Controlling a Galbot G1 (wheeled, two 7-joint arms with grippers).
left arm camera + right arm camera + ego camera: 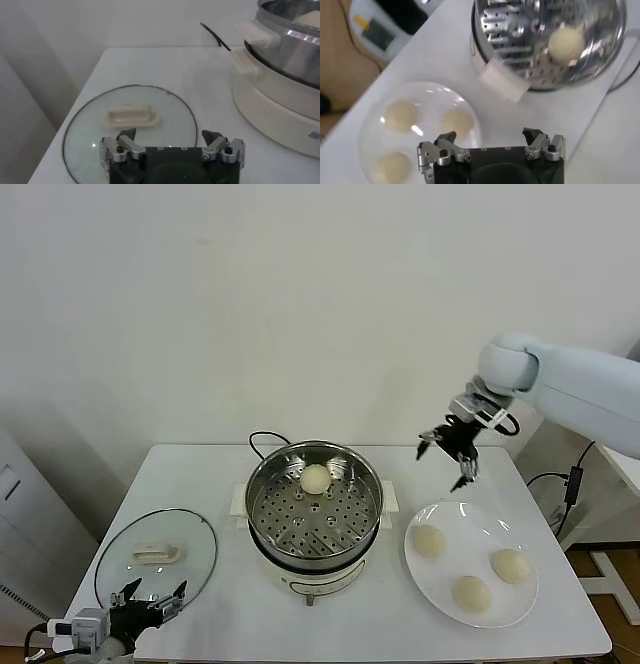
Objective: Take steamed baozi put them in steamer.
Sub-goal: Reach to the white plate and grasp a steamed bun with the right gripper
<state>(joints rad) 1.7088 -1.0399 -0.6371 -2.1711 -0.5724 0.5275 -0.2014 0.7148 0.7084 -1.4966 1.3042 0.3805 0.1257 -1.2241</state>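
I'll fill the steamer: my right gripper next grabs the baozi closest to the pot (487,22) by its round sides.
One steamed baozi (315,478) lies on the perforated tray inside the shiny steamer (262,486) at the table's middle; the right wrist view shows that bun (566,43) in the pot (487,22) too. Three more cream-white baozi (429,541) (512,565) (471,594) rest on a white plate (449,518) to the right. My right gripper (447,452) hangs open and empty in the air above the table, between steamer and plate. The left gripper (151,595) is open at the table's front left, over the glass lid.
A round glass lid (190,545) with a white handle (156,555) lies flat at the front left. The steamer's black cord (262,438) runs off behind it. A grey cabinet (20,514) stands beyond the table's left edge.
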